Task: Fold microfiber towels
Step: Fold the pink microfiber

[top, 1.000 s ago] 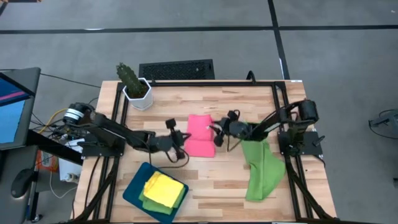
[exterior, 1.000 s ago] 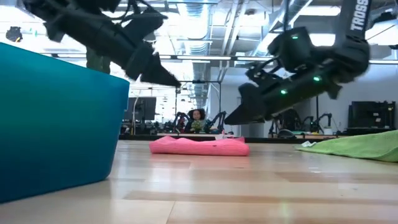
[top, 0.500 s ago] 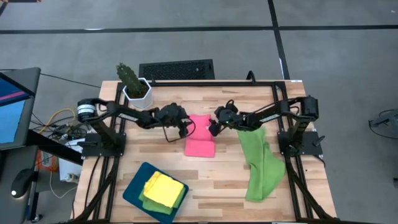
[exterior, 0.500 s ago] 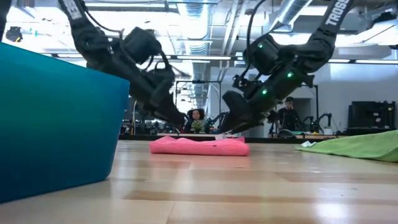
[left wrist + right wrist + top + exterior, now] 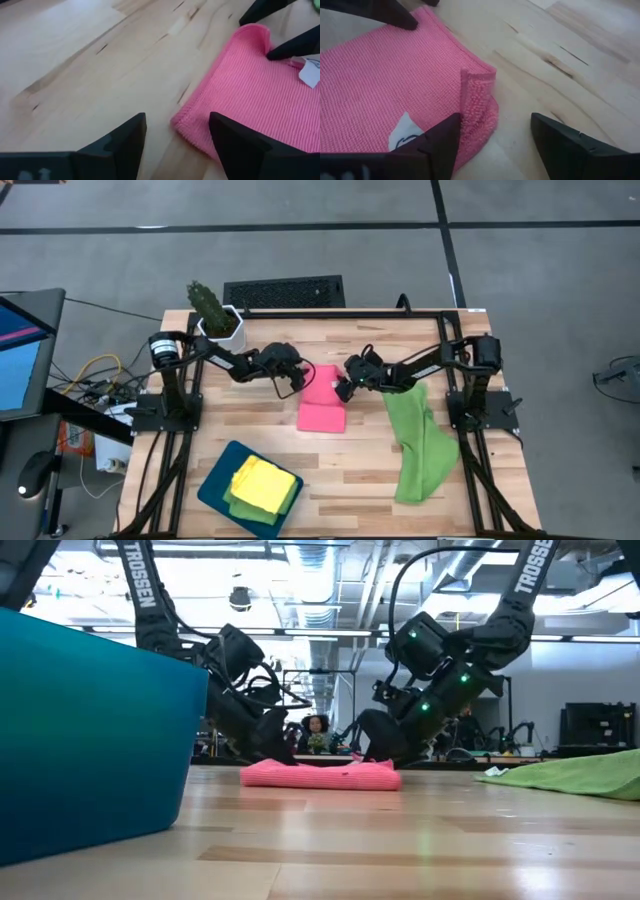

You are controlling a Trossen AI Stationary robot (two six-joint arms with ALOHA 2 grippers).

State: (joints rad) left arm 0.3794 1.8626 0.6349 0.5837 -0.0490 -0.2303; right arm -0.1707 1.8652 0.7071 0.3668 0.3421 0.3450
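Note:
My left gripper grabs the pink towel by its untagged corner (image 5: 309, 370) next, to fold it for the teal tray (image 5: 213, 480).
A folded pink towel (image 5: 322, 408) lies flat on the wooden table's middle. My left gripper (image 5: 298, 383) stands open low at the towel's far left corner (image 5: 186, 120), which lies between its fingers. My right gripper (image 5: 343, 388) stands open low at the far right corner (image 5: 479, 80), where an edge of the cloth is turned up. Whether any finger touches the cloth, I cannot tell. In the low view both grippers (image 5: 272, 748) (image 5: 372, 748) reach down behind the towel (image 5: 320, 776). A lime green towel (image 5: 420, 445) lies loose at the right. A yellow towel (image 5: 262, 480) rests folded on a green one in the teal tray (image 5: 213, 480).
A potted cactus (image 5: 212, 315) stands at the table's far left corner. The teal tray (image 5: 90, 730) fills the near left. The green towel (image 5: 580, 775) runs from the right arm toward the near right edge. Bare wood lies between the tray and the green towel.
My left gripper has swung from beside the pink towel's left edge toward the far edge and sunk to the far left corner; its fingers, open before, still stand apart. My right gripper has tipped down and sunk to the far right corner. The pink towel has stayed put.

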